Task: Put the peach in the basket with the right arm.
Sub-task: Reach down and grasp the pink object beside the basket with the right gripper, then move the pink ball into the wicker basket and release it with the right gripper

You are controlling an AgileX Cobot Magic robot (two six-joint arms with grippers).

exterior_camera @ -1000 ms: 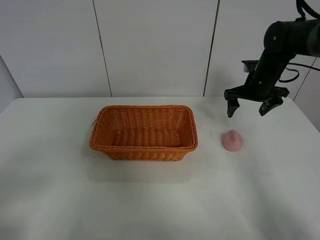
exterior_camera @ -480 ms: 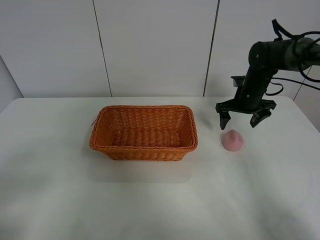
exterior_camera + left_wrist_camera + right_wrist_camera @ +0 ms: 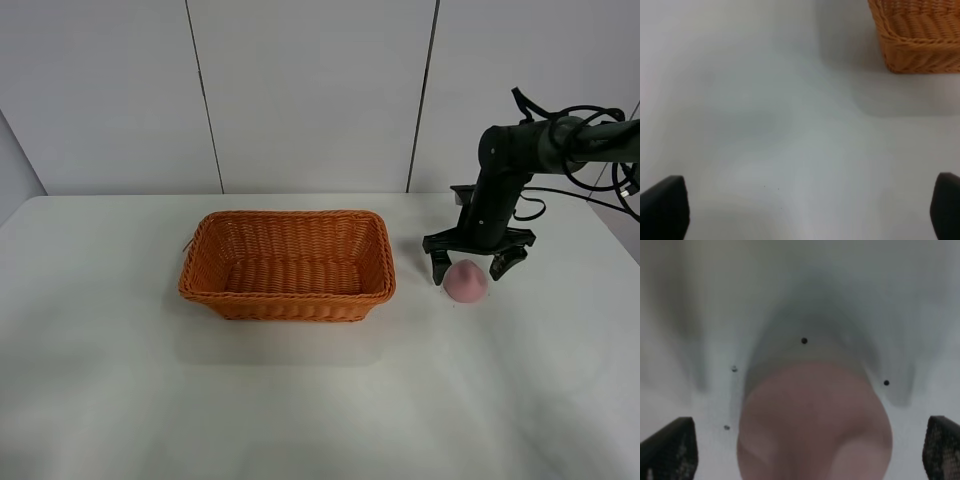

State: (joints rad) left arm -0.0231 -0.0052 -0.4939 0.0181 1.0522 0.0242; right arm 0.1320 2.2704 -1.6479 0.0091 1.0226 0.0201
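Observation:
My right gripper is to grab the peach by its rounded sides next, so it can put the peach in the basket.
The pink peach rests on the white table, to the right of the orange-brown wicker basket. My right gripper is open and low over the peach, one finger on each side of it. In the right wrist view the peach fills the lower middle, between the two dark fingertips at the frame's corners. My left gripper is open above bare table, its fingertips at the picture's lower corners, and a corner of the basket shows there. The left arm is out of the exterior high view.
The white table ends at a grey panelled wall behind. Black cables loop from the right arm near the table's right edge. A few small dark specks lie on the table around the peach.
The right arm has come down and to the left, bringing the open gripper from well above the table to straddle the peach. Peach and basket have stayed put.

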